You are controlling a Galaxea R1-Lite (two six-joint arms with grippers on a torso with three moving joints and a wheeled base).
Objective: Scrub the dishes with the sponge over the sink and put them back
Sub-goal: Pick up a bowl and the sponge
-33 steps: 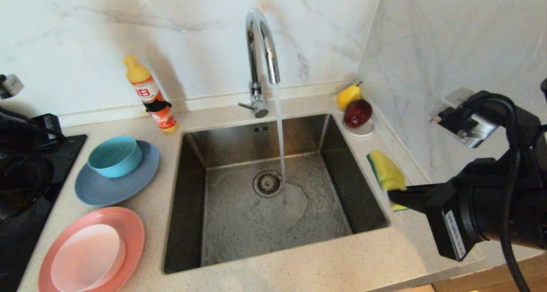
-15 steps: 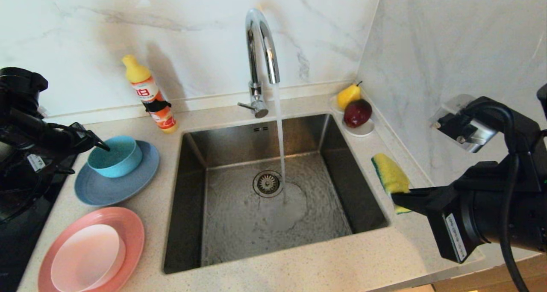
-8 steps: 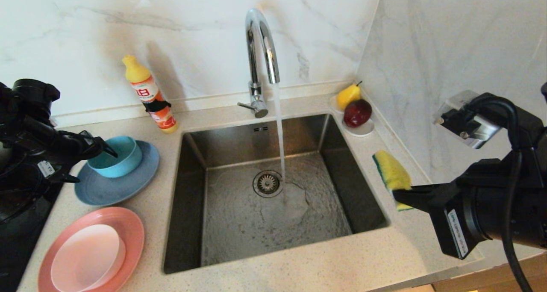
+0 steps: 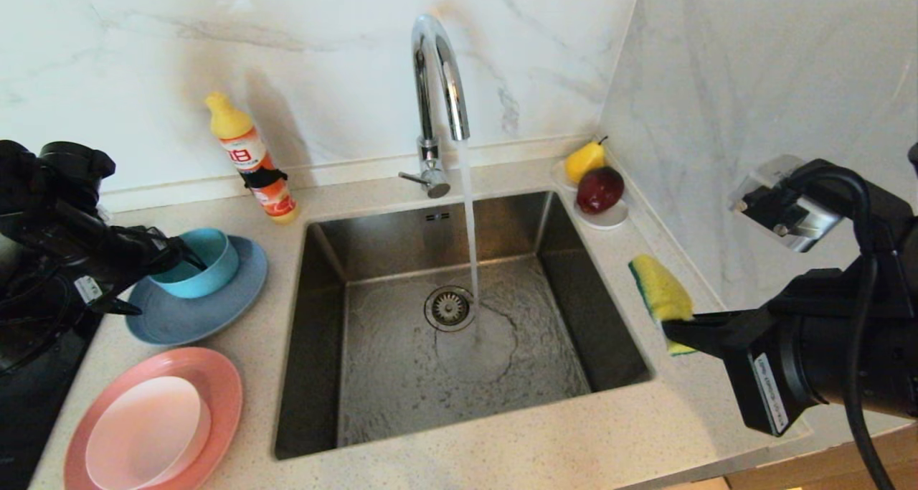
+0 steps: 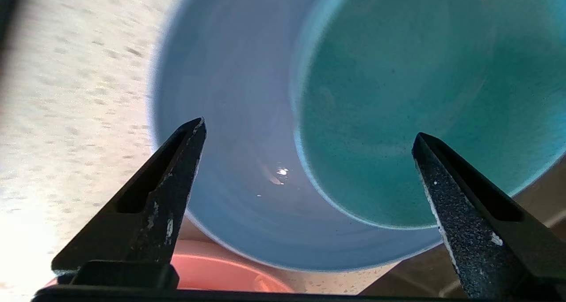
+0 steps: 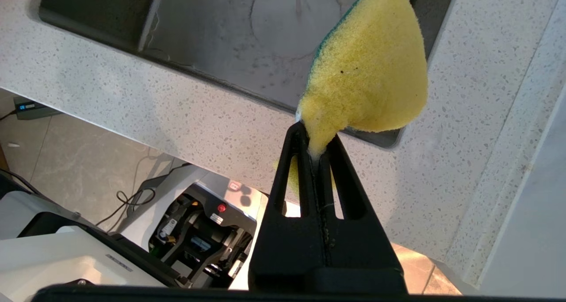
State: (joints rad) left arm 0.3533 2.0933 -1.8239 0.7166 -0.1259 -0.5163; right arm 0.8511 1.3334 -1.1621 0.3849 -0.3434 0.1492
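My left gripper should next pinch the teal bowl by its thin rim (image 5: 303,143) to scrub it, because the bowl is wider than my open fingers.
A teal bowl (image 4: 215,260) sits on a grey-blue plate (image 4: 201,311) left of the sink (image 4: 323,332). Nearer me, a pale pink-white bowl (image 4: 147,429) rests on a salmon-pink plate (image 4: 215,382). My left gripper (image 4: 168,287) is open and reaches in from the left. One finger hangs over the teal bowl's rim and the other outside it, over the plate. The left wrist view shows the teal bowl (image 5: 420,72) and the plate (image 5: 230,116) between the spread jaws of the left gripper (image 5: 308,128). My right gripper (image 6: 316,138) is shut on the narrow end of the yellow sponge (image 6: 371,72), held above the counter right of the sink.
Water runs from the chrome tap (image 4: 434,67) onto the sink floor beside the drain. A detergent bottle (image 4: 251,160) stands at the back left. A white saucer (image 4: 609,221) with a pear and a red fruit sits at the back right corner. A black hob (image 4: 29,375) lies at far left.
My left arm has come in from the left and moved right and down to the teal bowl, its jaws spreading wider. The right gripper with the sponge has barely shifted.
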